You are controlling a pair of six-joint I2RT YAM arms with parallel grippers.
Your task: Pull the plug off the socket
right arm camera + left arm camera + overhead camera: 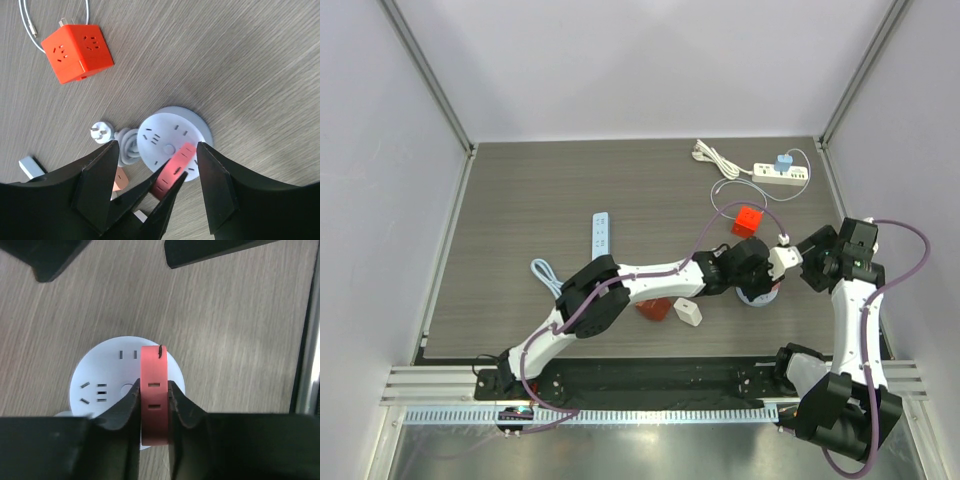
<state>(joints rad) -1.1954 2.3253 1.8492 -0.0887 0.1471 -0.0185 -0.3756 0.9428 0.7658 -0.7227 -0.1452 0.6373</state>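
Observation:
Next, my right gripper grabs the white socket by its rim, clear of the red plug (154,390), so the plug is free to pull off.
A flat red plug (154,390) with small slots stands on edge on the round white socket (105,375). My left gripper (154,401) is shut on the red plug, one finger on each flat side. In the right wrist view the plug (176,166) sits at the near rim of the socket (165,131). My right gripper (157,147) hangs open above them, its fingers either side of the socket and touching nothing. In the top view both grippers, left (752,276) and right (790,258), meet over the socket (760,298).
A red cube socket (747,221) lies just behind, also in the right wrist view (77,47). A white power strip (780,173) with a blue plug (783,162) is at the back right. A white adapter (687,312), a red piece (653,308) and the socket's coiled cable with its plug (102,132) lie nearby.

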